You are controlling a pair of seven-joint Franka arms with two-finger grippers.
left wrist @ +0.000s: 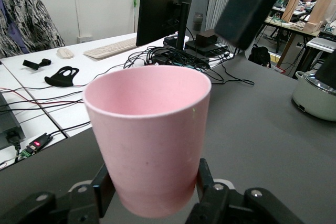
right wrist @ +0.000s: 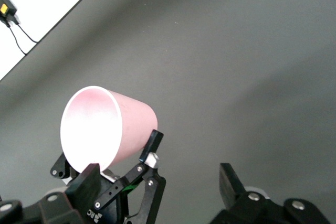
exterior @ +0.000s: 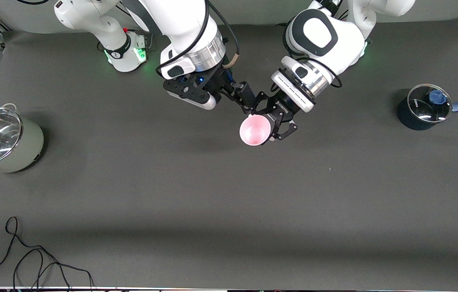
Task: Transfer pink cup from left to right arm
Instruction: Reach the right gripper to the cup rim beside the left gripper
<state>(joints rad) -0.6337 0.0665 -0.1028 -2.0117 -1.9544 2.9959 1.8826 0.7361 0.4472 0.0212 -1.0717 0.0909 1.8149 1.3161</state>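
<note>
My right gripper is to take the pink cup over from my left gripper, so next it will grab the cup by its open rim (right wrist: 121,129).
The pink cup (exterior: 255,129) hangs in the air over the middle of the table, its mouth turned up toward the front camera. My left gripper (exterior: 271,127) is shut on its lower body. In the left wrist view the cup (left wrist: 149,135) fills the middle, with the left gripper (left wrist: 152,187) pinching its base from both sides. My right gripper (exterior: 250,100) is open just beside the cup. In the right wrist view the cup (right wrist: 105,127) sits off to one side of the right gripper (right wrist: 159,179), not between its fingers, and a left gripper finger (right wrist: 152,142) presses the cup's wall.
A pale green pot with a glass lid (exterior: 1,140) stands at the right arm's end of the table. A dark blue glass-lidded pot (exterior: 423,107) stands at the left arm's end. Black cables (exterior: 30,259) lie near the table edge closest to the front camera.
</note>
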